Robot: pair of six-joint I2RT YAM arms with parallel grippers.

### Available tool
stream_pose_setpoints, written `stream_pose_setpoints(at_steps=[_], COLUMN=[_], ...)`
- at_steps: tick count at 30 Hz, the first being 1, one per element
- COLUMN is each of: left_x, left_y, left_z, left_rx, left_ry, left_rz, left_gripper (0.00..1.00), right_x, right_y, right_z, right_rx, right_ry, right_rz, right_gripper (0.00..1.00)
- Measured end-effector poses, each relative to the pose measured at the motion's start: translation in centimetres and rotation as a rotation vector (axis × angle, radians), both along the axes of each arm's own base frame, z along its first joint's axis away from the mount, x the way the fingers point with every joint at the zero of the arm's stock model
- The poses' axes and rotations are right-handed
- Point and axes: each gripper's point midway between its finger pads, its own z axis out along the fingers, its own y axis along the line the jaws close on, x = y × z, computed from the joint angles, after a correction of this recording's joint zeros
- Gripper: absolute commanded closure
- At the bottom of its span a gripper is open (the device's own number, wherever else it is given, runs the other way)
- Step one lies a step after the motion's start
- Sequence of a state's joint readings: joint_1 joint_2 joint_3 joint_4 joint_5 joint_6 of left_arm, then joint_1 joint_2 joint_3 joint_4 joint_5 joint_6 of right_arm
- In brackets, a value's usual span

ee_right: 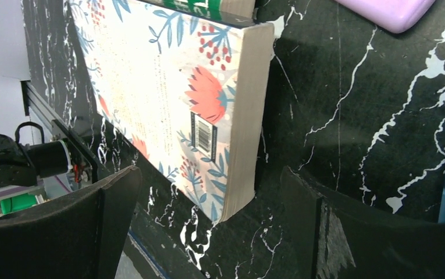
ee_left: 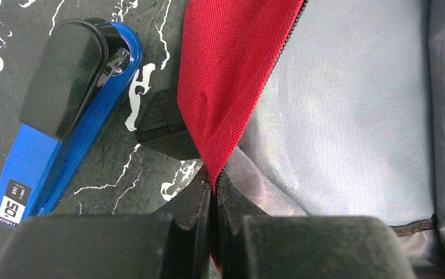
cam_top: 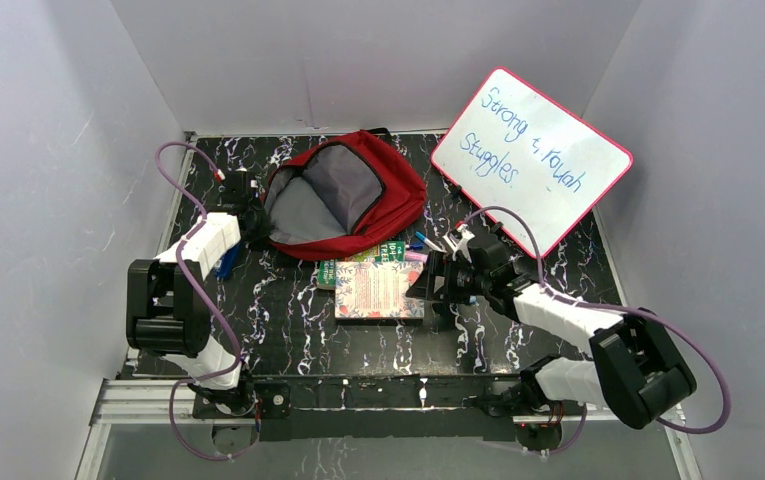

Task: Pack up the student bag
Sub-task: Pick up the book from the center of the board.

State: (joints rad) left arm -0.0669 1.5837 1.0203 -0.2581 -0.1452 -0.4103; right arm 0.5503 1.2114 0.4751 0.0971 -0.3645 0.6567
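The opposite edge of the floral book should stay free for handing the book to my left gripper, so my right gripper will next grab the book by its short edge near the barcode (cam_top: 419, 297) (ee_right: 235, 148).
The student bag (cam_top: 383, 185) lies at the back of the table, red, unzipped wide, its grey lining (cam_top: 323, 195) showing. My left gripper (cam_top: 248, 215) is at the bag's left rim, shut on the red fabric edge (ee_left: 231, 75); in the left wrist view the fabric runs down between the closed left gripper (ee_left: 214, 192). A floral book (cam_top: 380, 290) lies flat in front of the bag. My right gripper (cam_top: 436, 285) stands open at its right edge. In the right wrist view the near corner of the book (ee_right: 167, 104) sits between the spread right gripper (ee_right: 208, 197), touching neither finger.
A green book (cam_top: 363, 262) lies partly under the floral one. A blue stapler (ee_left: 63, 116) rests left of the bag. Pens (cam_top: 428, 243) and a lilac item (ee_right: 385, 11) lie behind the right gripper. A whiteboard (cam_top: 533, 160) leans at the back right.
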Motion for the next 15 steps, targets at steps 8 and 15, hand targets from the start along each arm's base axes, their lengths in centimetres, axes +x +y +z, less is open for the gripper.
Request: stream_pose_setpoints(at_steps=[8,15], left_x=[0.0,0.0], left_y=[-0.2,-0.3], left_z=[0.0,0.0], left_rx=[-0.010,-0.011], left_ry=[0.001,0.002], left_rz=[-0.009,-0.015], left_gripper=[1.00,0.79], right_x=[0.4,1.2], right_y=[0.9,2.1], right_z=[-2.1,-2.2], right_rx=[0.019,0.067], right_ry=[0.019,-0.014], right_rz=[0.028,0.060], right_gripper=[0.04,0.16])
